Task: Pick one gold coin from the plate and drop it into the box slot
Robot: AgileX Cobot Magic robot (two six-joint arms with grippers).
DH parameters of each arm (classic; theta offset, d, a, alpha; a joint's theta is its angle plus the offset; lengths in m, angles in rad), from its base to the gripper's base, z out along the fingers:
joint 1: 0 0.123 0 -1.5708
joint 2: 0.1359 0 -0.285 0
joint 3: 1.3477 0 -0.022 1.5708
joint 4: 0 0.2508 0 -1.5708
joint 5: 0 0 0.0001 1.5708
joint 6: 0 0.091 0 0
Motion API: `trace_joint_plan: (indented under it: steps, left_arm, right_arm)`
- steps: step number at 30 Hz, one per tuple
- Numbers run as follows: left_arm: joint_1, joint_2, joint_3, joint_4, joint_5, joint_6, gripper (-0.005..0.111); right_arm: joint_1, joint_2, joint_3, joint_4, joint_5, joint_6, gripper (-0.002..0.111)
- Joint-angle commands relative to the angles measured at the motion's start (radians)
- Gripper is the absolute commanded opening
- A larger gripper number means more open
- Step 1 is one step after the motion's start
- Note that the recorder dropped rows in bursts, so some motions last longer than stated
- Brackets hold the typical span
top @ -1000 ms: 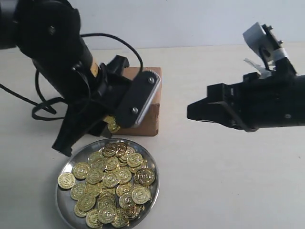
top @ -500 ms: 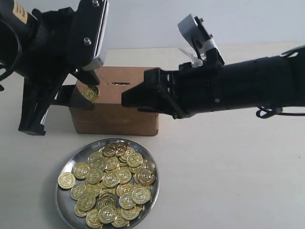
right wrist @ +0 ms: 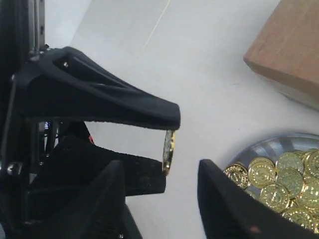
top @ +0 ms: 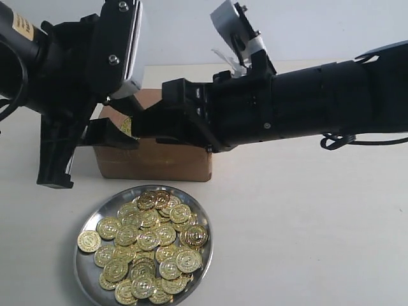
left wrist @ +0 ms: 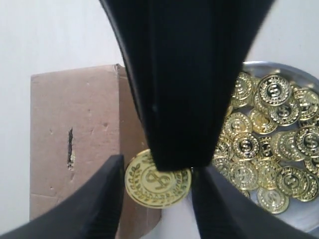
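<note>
I will next grab the coin by its flat sides with my right gripper, so the gold coin's rim (right wrist: 172,145) stays free to enter the box slot.
The silver plate (top: 99,210) (left wrist: 294,69) (right wrist: 269,147) lies in front of the brown box (top: 153,159) (left wrist: 75,149) (right wrist: 289,50) and holds several gold coins. My left gripper (top: 124,131) (left wrist: 158,167) is shut on one gold coin (top: 126,125) (left wrist: 157,191) (right wrist: 168,149), pinched by its rim, off the box's left end. The right gripper (top: 137,124) (right wrist: 160,169) reaches across the box, open, its fingers on either side of that coin without closing. The box slot (left wrist: 70,147) shows only in the left wrist view; the right arm hides it in the exterior view.
The pale table (top: 306,242) stretches to the right of the plate and box. The right arm (top: 319,105) lies across the top of the box. A black cable (top: 357,141) hangs behind it.
The left gripper lifted the coin from near the plate to the box's left end. The right arm swept left over the box, and its open jaws now straddle the coin.
</note>
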Motion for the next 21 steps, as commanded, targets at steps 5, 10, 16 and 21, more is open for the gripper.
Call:
trace_joint_plan:
  steps: [5,10,16,21]
  left_arm:
    - [0.002,-0.011,0.006,-0.095,-0.024,0.029,0.036]
    - [0.002,-0.028,0.006,-0.118,-0.026,0.040,0.036]
    - [0.002,-0.028,0.006,-0.118,-0.030,0.043,0.036]
    - [0.002,-0.028,0.006,-0.118,-0.036,0.045,0.038]
  right_arm:
    - [0.027,0.000,-0.029,0.000,-0.056,-0.005,0.045]
    - [0.027,0.000,-0.029,0.000,-0.072,0.011,0.044]
    - [0.027,0.000,-0.029,0.000,-0.072,0.011,0.015]
    - [0.027,0.000,-0.029,0.000,-0.072,0.014,0.000]
